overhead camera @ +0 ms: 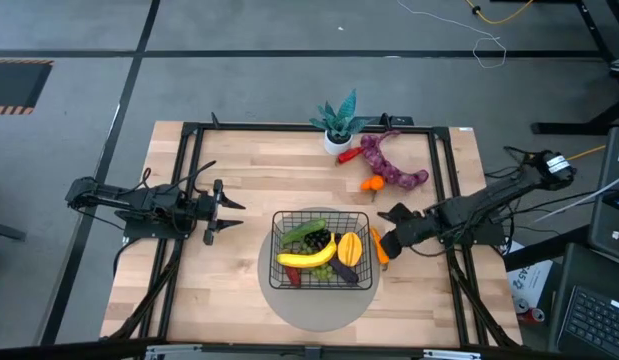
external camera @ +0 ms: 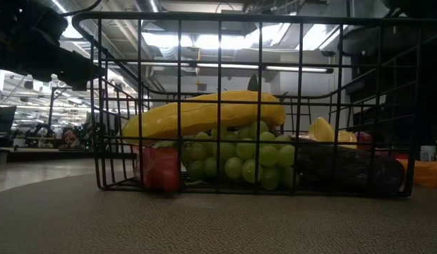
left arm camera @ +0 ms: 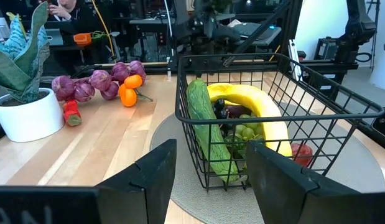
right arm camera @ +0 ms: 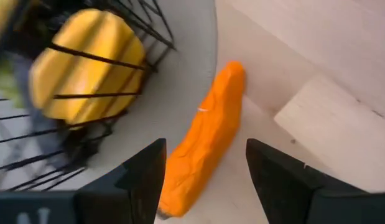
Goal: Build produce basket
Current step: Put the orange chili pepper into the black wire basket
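Observation:
My right gripper grabs the orange carrot by its middle (overhead camera: 379, 248) next, to add it to the produce basket.
The black wire basket (overhead camera: 322, 250) stands on a round grey disc (overhead camera: 314, 305). It holds a banana (overhead camera: 307, 258), green grapes (external camera: 239, 159), a cucumber (left arm camera: 204, 124), a yellow pepper (right arm camera: 86, 62) and dark pieces. An orange carrot (right arm camera: 204, 143) lies flat outside the basket's right wall, at the disc's edge. My right gripper (right arm camera: 204, 165) is open and slants down over the carrot (overhead camera: 378, 247). One finger stands on each side of it and neither touches it. My left gripper (overhead camera: 229, 212) waits open and level, left of the basket.
At the far side stand a potted plant in a white pot (overhead camera: 339, 125), a purple lumpy string (overhead camera: 391, 165), a small orange cluster with a green stem (overhead camera: 372, 183) and a red piece (overhead camera: 346, 156). Black frame rails (overhead camera: 444, 190) run along the table's sides. Bare wood lies left of the disc.

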### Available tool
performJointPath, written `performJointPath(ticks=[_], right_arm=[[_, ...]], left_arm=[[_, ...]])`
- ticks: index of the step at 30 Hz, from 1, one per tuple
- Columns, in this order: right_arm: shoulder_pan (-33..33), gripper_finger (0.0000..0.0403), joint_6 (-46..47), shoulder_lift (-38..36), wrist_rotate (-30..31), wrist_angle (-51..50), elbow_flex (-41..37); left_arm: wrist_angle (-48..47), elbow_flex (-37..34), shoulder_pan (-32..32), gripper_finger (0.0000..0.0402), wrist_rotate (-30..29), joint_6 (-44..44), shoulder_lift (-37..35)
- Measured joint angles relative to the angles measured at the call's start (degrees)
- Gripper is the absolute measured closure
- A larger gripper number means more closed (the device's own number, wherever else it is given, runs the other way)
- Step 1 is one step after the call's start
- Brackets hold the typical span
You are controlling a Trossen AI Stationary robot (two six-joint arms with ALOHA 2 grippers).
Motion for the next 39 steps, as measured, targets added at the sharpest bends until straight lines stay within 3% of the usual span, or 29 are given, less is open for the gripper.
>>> performJointPath(ticks=[5, 11, 21, 28, 33, 39], right_arm=[[2.5, 0.0179, 2.5, 5.4, 6.4, 3.2, 0.0], [4.3, 0.0179, 2.7, 9.5, 6.4, 8.1, 0.0], [4.9, 0.0179, 5.8, 16.4, 6.4, 5.8, 0.0], [5.0, 0.0183, 8.8, 19.9, 11.1, 4.1, 0.3], [4.9, 0.0225, 8.8, 19.7, 11.3, 1.1, 0.2], [4.8, 0.0338, 8.8, 18.9, 10.0, -1.8, 0.2]], left_arm=[[0.0, 0.0, 0.0, 0.0214, 0.0, 0.0, 0.0], [0.0, 0.0, 0.0, 0.0214, 0.0, 0.0, 0.0], [0.0, 0.0, 0.0, 0.0214, 0.0, 0.0, 0.0], [0.0, 0.0, 0.0, 0.0214, 0.0, 0.0, 0.0], [0.0, 0.0, 0.0, 0.0214, 0.0, 0.0, 0.0], [0.0, 0.0, 0.0, 0.0214, 0.0, 0.0, 0.0]])
